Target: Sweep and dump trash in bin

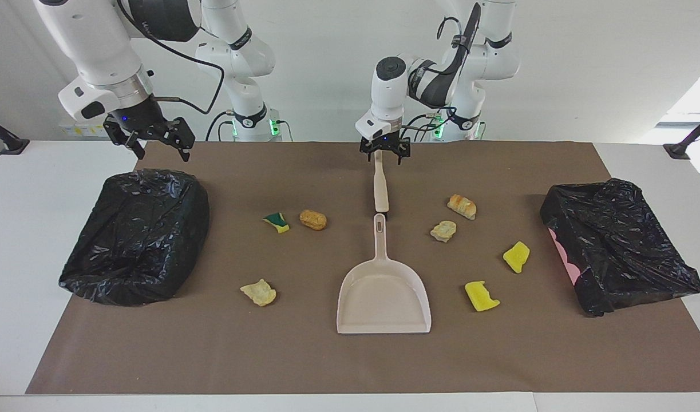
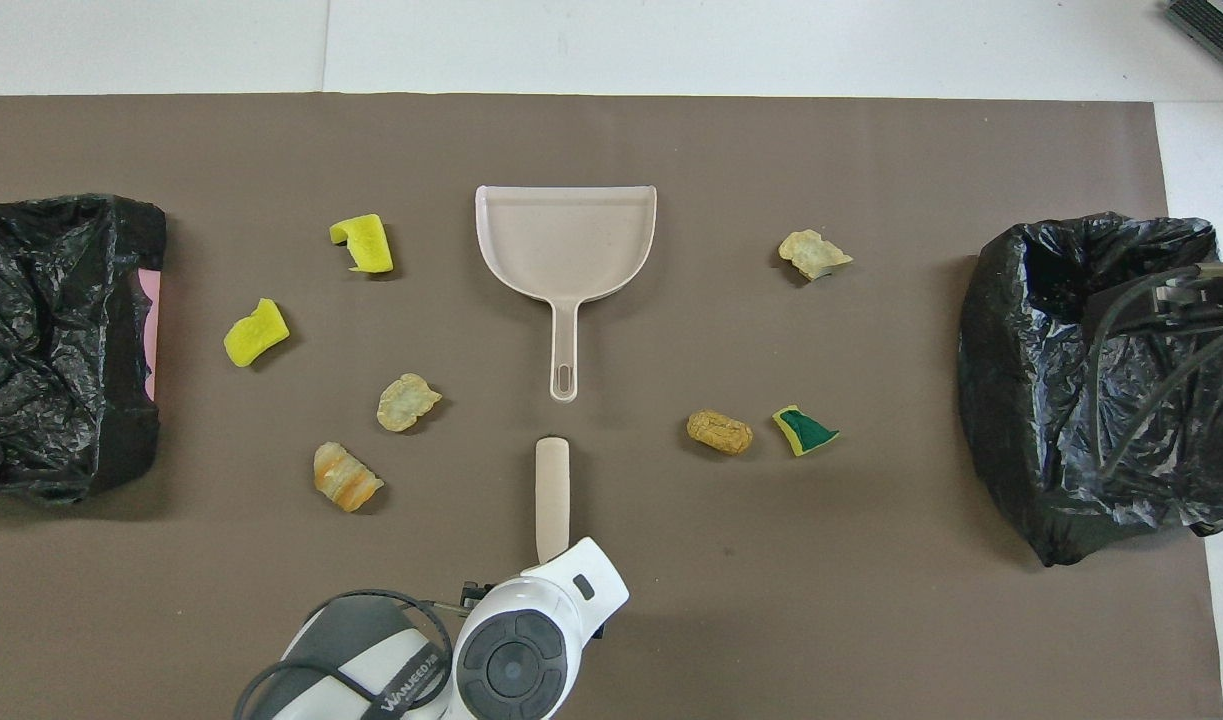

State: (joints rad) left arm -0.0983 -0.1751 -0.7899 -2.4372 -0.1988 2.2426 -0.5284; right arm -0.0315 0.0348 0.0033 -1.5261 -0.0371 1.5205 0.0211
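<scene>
My left gripper takes hold of the beige brush by its handle next, to sweep the scraps of trash into the beige dustpan [image 2: 566, 234].
Several scraps of trash lie on the brown mat: a green-and-yellow sponge bit [image 1: 276, 222], a brown lump [image 1: 313, 219], a tan lump [image 1: 258, 292], a bread-like piece [image 1: 462, 206], a pale lump [image 1: 443, 230] and two yellow sponge chunks [image 1: 516, 256] [image 1: 481, 296]. Mid-table, the beige brush [image 1: 380, 189] lies in line with the beige dustpan [image 1: 383, 292]. My left gripper [image 1: 384, 153] hangs open, low over the brush handle's end nearest the robots, a finger on each side; in the overhead view its wrist hides it. My right gripper [image 1: 149, 142] waits open above a bin.
A bin lined with a black bag [image 1: 138, 234] stands at the right arm's end of the mat. Another one [image 1: 619, 246], with a pink edge showing, stands at the left arm's end. White table [image 1: 18, 229] borders the mat.
</scene>
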